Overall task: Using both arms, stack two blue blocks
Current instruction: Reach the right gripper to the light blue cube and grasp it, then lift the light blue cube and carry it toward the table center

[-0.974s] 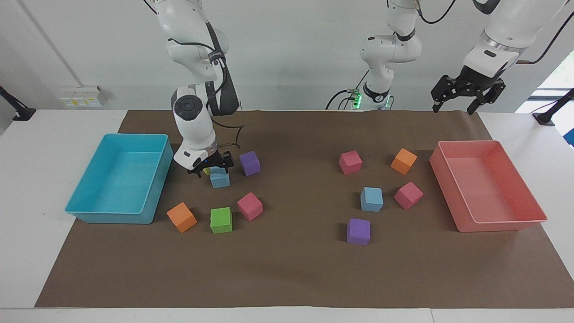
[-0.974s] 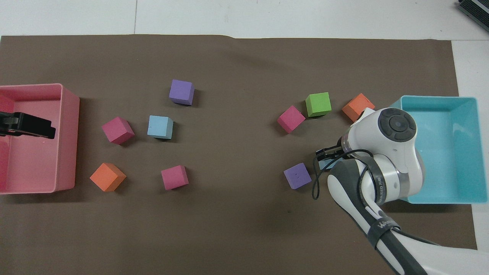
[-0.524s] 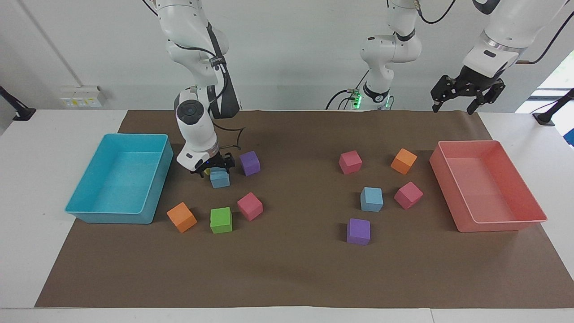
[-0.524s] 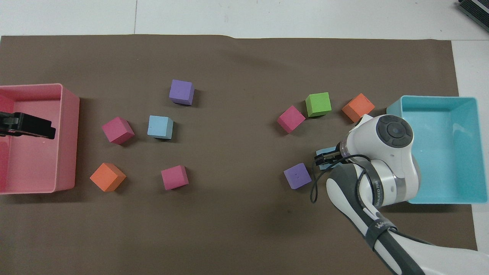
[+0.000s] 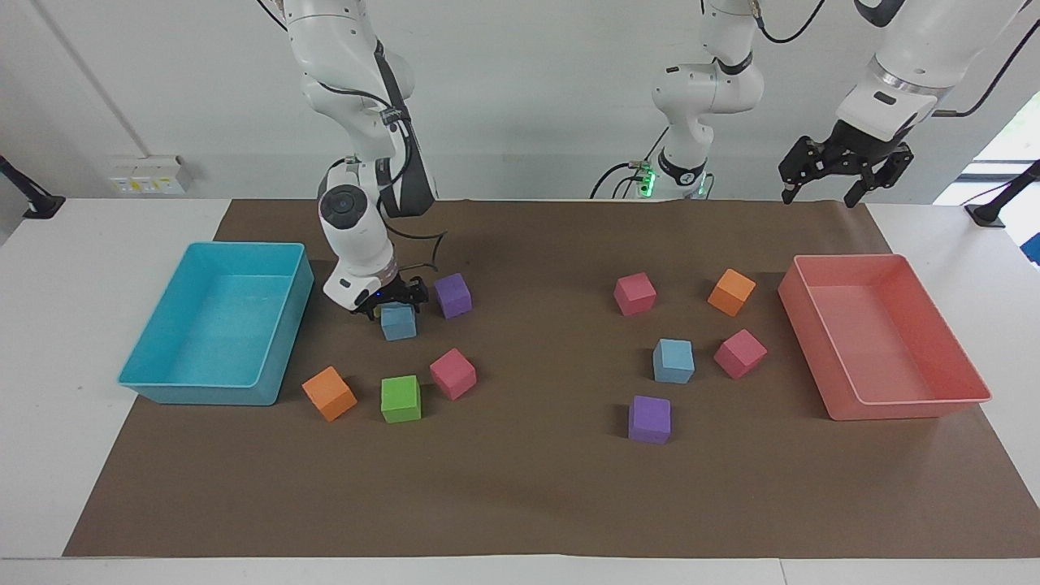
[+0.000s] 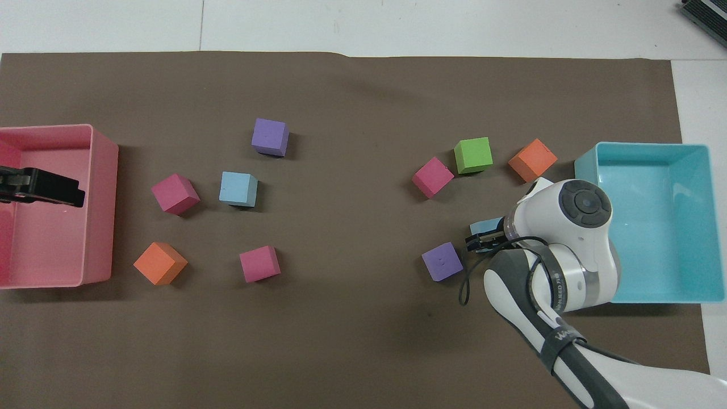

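My right gripper needs to close on the blue block: in the overhead view its fingers reach down around the block's sides.
One blue block (image 5: 398, 323) lies on the brown mat beside the cyan tray, toward the right arm's end of the table; it also shows in the overhead view (image 6: 486, 226). My right gripper (image 5: 391, 302) is low down right at this block's top, also seen in the overhead view (image 6: 483, 242). The other blue block (image 5: 673, 361) lies free between a pink cube and a purple cube, also in the overhead view (image 6: 238, 188). My left gripper (image 5: 819, 195) waits open and empty, high over the pink tray's end nearer to the robots (image 6: 42, 190).
The cyan tray (image 5: 154, 388) and the pink tray (image 5: 910, 410) stand at the mat's two ends. Purple (image 5: 452, 295), pink (image 5: 452, 373), green (image 5: 400, 399) and orange (image 5: 329, 393) cubes ring the right gripper; a yellow cube (image 5: 374, 309) peeks out beside it.
The right arm's wrist has shifted a little toward the robots and down, uncovering more of the blue block from above. The block has hardly moved. The left arm has stayed still.
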Tool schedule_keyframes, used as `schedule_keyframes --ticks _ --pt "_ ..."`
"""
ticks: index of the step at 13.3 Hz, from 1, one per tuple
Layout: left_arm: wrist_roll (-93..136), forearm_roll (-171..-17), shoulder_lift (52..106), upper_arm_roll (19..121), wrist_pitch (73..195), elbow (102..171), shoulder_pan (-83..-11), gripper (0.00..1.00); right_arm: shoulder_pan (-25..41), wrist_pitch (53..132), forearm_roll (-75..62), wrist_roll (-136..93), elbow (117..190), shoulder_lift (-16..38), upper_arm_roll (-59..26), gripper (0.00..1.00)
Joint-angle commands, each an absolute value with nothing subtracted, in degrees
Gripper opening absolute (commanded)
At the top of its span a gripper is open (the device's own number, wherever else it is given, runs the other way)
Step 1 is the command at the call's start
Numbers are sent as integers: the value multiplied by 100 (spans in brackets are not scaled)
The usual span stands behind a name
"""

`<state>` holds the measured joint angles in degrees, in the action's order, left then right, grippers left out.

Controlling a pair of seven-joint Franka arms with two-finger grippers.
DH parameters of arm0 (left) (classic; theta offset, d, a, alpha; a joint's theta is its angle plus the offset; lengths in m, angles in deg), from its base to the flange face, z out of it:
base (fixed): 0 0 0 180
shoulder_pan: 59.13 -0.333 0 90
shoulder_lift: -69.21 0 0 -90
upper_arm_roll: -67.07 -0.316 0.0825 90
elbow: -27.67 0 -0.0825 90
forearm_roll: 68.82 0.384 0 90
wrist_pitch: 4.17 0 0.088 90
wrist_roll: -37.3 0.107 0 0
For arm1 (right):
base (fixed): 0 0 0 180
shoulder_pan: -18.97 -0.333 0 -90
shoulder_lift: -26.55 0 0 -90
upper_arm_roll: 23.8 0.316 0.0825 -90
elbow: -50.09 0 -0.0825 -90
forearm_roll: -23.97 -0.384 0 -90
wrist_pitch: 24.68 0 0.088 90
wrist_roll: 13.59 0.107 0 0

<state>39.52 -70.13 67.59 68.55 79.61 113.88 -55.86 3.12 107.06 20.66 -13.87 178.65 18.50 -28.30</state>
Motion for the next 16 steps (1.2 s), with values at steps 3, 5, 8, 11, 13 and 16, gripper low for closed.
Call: schedule_keyframes --ticks 3,5,8,11,13,16 --pt "4002 -7049 6622 6847 8012 11548 -5579 100 332 10857 1949 -1561 17973 1873 -2828 100" --pt "4002 -7057 6622 6847 8012 11539 -5579 100 332 10857 1940 -1561 17973 1882 -2828 89" --pt "4002 -7057 6622 6847 8012 11548 -5579 100 332 10848 1940 -1482 17947 1846 -2828 6" --pt "4002 -7057 6587 6847 8012 11583 -5579 100 332 10760 1931 -1298 17824 1811 -2828 0" --pt "4002 -7057 6587 6847 8012 11592 -5587 100 324 10551 1931 -1218 17561 1864 -2819 0" --pt "4002 -7057 6587 6847 8012 11592 -5588 100 332 9866 1931 -1183 16920 1899 -2828 0"
